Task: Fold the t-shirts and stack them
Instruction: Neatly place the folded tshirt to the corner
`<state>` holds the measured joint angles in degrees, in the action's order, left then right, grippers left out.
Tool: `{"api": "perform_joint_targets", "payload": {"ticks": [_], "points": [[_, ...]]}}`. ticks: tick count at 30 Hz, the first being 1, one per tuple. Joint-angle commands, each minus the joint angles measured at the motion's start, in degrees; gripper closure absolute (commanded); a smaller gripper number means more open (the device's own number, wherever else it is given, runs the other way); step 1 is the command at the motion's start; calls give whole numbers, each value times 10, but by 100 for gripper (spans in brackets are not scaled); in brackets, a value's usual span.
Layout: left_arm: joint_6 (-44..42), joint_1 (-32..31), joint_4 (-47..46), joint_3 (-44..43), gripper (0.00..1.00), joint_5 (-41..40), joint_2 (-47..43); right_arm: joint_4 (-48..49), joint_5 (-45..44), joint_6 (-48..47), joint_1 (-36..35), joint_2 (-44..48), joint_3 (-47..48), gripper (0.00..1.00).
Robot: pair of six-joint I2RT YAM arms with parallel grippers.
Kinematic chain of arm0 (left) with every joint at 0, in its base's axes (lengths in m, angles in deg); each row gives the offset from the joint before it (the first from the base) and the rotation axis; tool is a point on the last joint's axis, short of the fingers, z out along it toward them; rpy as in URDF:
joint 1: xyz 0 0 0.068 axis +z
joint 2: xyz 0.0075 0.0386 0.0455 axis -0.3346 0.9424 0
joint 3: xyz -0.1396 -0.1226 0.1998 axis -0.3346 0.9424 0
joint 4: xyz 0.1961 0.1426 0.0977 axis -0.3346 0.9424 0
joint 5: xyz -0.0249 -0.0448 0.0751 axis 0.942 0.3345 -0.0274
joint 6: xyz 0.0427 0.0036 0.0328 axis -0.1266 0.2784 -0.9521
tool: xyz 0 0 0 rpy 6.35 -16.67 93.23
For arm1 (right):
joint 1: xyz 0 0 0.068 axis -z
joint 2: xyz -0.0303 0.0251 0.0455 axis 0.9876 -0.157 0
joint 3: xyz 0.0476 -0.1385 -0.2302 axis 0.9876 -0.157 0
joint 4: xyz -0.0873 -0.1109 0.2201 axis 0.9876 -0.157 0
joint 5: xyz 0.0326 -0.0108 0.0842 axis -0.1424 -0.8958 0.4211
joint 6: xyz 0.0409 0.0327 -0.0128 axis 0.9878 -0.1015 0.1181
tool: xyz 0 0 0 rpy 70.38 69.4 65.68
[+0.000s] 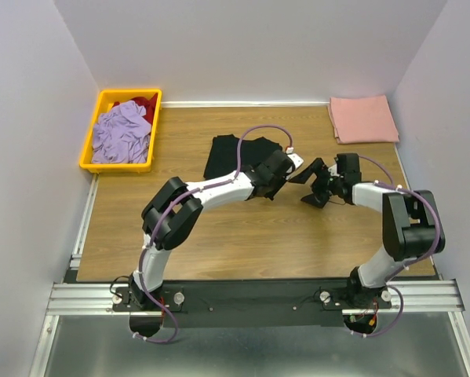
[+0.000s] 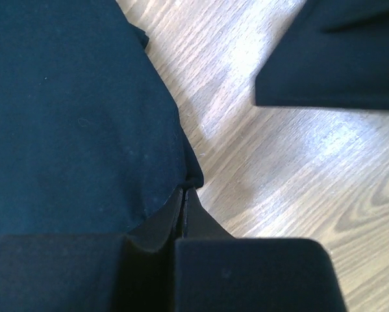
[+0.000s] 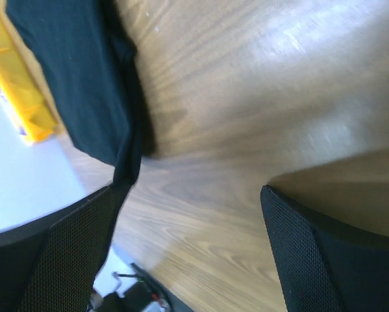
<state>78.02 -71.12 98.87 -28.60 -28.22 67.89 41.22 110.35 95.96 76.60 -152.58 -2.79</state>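
Note:
My right gripper is going to grab the black t-shirt's corner edge at my left gripper next, to stack the black t-shirt on the salmon-pink t-shirt.
The black t-shirt lies folded on the wooden table, mid-back. My left gripper is at its right edge, shut on the shirt's corner; the cloth fills the left of the left wrist view. My right gripper is open and empty just right of the left one, low over bare wood. The black shirt shows at the upper left of the right wrist view, and a strip of it reaches down to my left finger. The salmon-pink t-shirt lies folded at the back right.
A yellow bin at the back left holds a lavender garment and a red one; it also shows in the right wrist view. White walls close in the table on three sides.

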Motion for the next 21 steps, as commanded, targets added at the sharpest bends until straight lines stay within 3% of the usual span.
{"api": "perform_joint_targets", "payload": {"ticks": [1,8,18,21], "points": [[14,5,-19,14,100,29,-36,110,56,52,4,-50,-12,1],[24,6,-21,19,100,40,-56,217,100,104,-1,-151,-3,5],[29,8,-20,20,100,49,-69,208,57,112,-46,-246,79,7],[31,9,-20,21,100,56,-69,198,52,111,-62,-273,106,15]]}}
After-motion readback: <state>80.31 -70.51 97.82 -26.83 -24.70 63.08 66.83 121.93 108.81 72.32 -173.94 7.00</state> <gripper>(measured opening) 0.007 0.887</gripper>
